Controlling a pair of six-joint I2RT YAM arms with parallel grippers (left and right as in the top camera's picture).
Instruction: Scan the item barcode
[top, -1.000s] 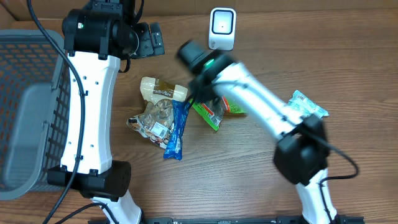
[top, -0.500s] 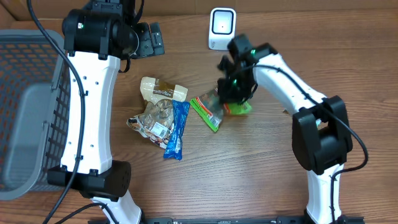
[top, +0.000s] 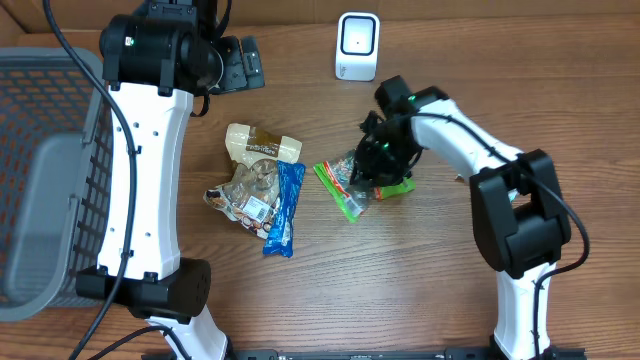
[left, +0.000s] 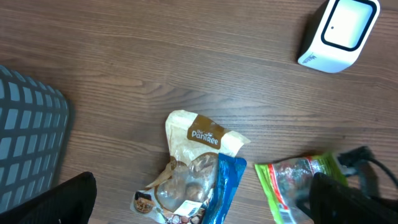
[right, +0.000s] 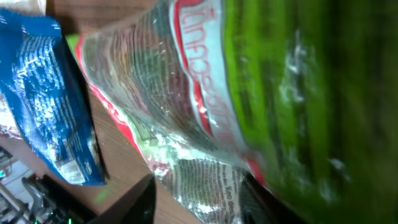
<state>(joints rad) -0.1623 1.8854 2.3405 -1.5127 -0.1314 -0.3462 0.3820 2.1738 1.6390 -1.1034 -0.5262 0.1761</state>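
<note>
The robot's right gripper should grab the green and clear snack packet (top: 359, 199) (right: 202, 188) next by its green printed end, so the rest stays uncovered for scanning the barcode.
A green and clear snack packet (top: 347, 183) lies on the wooden table right of centre. My right gripper (top: 378, 162) is down on the packet's right part. In the right wrist view its gripper (right: 199, 202) stands open, and the packet's (right: 249, 81) silver printed middle part lies between the two dark fingers (right: 144, 200). The white scanner (top: 357, 46) stands at the far edge, apart from the packet. My left gripper (top: 240, 62) hangs high at the back left, wide open and empty; its wrist view shows the scanner (left: 339, 31) and the packet (left: 298, 183) below.
A blue packet (top: 284, 208) and a tan Pantree bag (top: 260, 145) with a clear window and a barcode label (top: 245, 195) lie in a pile left of the green packet. A grey mesh basket (top: 40, 150) fills the left side.
My right arm moved rightward over the green packet, then settled onto the packet, which shifted slightly. Its jaws have drawn closer together over the packet. The left arm stayed still.
</note>
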